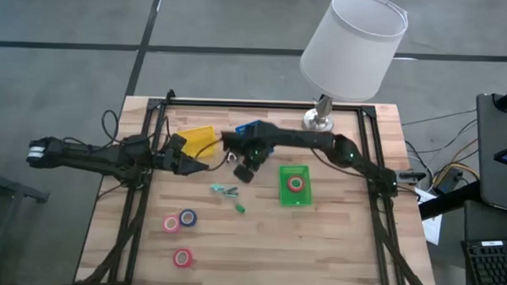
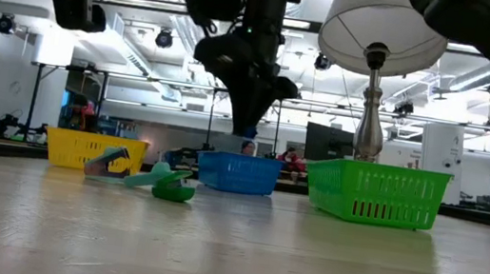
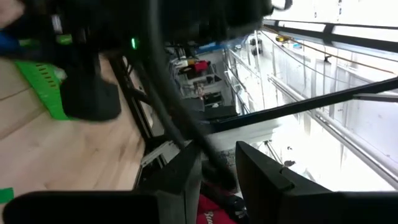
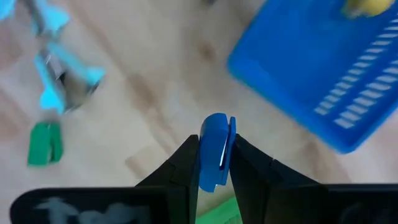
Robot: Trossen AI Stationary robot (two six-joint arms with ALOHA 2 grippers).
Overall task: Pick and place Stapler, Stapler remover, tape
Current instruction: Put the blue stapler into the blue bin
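My right gripper holds the blue stapler and should move it about 8 cm across, over the blue tray, before letting go, because it is short of the tray's rim and would miss.
My right gripper hangs above the table's middle, just near of the blue tray, shut on a small blue thing that looks like the stapler. My left gripper hovers open and holds nothing, beside the yellow tray. The teal stapler remover and a small green piece lie flat on the wood. A red tape roll lies in the green tray. Pink, blue and red tape rolls lie flat near the table's near left. My right gripper pinches the blue stapler between its two fingers, coming from above and pointing down. One narrow end sticks out past the fingertips. It is lifted clear of the table, above bare wood beside the blue tray.
A table lamp with a white shade stands on its base at the far edge, right of the blue tray. Black frame rails run along the table's left and right sides. Bare wood lies at the near right.
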